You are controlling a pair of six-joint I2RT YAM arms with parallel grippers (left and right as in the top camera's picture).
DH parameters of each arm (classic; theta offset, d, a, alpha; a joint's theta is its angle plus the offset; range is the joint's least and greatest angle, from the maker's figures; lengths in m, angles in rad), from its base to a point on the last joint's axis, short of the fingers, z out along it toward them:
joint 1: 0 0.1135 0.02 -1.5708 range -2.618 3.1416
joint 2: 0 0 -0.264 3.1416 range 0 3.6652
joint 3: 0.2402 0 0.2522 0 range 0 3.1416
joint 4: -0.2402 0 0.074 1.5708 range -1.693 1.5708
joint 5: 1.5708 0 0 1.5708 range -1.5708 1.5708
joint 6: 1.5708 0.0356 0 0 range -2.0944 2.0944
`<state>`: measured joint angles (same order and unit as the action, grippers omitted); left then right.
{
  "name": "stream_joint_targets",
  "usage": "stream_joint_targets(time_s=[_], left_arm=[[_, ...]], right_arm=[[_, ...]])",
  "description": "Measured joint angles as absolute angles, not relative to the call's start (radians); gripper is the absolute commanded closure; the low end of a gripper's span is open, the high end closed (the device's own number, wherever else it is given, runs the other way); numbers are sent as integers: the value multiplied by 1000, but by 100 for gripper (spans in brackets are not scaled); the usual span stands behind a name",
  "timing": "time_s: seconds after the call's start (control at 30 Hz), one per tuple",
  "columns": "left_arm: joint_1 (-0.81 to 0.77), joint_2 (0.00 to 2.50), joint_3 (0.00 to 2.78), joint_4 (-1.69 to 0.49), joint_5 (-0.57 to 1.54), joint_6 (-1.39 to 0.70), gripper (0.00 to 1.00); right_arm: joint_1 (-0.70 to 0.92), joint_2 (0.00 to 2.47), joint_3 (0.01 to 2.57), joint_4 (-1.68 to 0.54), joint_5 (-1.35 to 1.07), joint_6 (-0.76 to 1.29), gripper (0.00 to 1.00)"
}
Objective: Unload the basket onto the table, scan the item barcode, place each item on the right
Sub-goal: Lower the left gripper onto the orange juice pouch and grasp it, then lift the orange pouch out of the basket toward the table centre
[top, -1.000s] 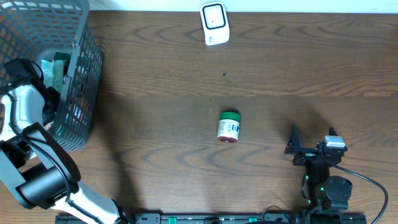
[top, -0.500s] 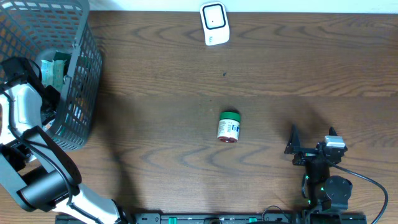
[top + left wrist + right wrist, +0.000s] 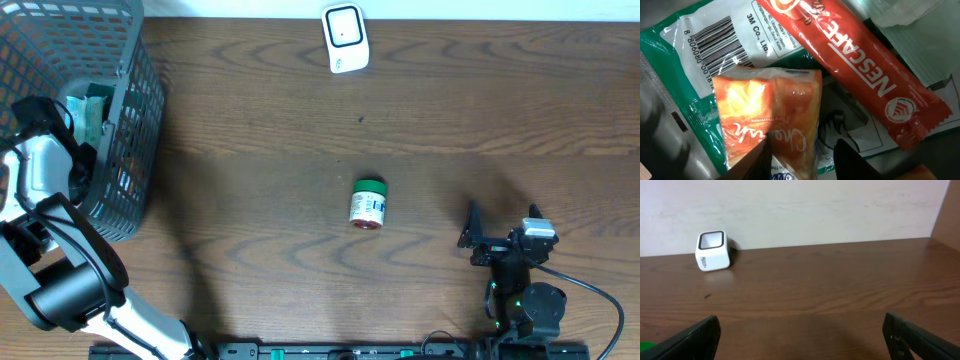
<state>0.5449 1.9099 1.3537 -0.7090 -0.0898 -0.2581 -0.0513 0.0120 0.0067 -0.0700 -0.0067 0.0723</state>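
My left gripper grips the orange sachet (image 3: 770, 112) on either side of its lower end (image 3: 790, 159) next, to lift it out of the basket and lay it on the table beside the jar.
My left gripper (image 3: 802, 150) is down inside the grey wire basket (image 3: 130, 110), open, its jaws astride the lower end of an orange sachet (image 3: 770, 112). The left finger touches the sachet and the right finger stands clear of it. Under the sachet lies a green 3M packet with a barcode (image 3: 715, 35), and beside the sachet a red Nescafe stick (image 3: 860, 75). The white scanner (image 3: 345, 38) sits at the table's far edge, also seen as the scanner (image 3: 713, 250) from the right wrist. My right gripper (image 3: 500, 228) rests open and empty near the front right.
A small jar with a green lid (image 3: 368, 204) lies on its side mid-table. The basket's walls close in around my left arm (image 3: 40, 170). Clear plastic wrapping (image 3: 935, 45) lies beside the Nescafe stick.
My left arm has shifted slightly inside the basket. The jar, the scanner and the right arm have not moved.
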Motion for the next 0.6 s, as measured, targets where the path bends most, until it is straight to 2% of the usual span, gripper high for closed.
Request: stream_joint_targets(time_s=[0.07, 0.13, 0.43, 0.6], left_arm=[[545, 1910, 1354, -710, -94, -260, 69], [545, 1910, 1354, -713, -104, -263, 91], [545, 1889, 1399, -781, -97, -259, 93], [544, 1723, 1410, -749, -64, -268, 93]], right_arm=[[-51, 12, 7, -70, -7, 72, 1], [-51, 12, 7, -70, -7, 72, 1], [-51, 12, 7, -70, -7, 72, 1], [-51, 12, 7, -70, -7, 72, 1]])
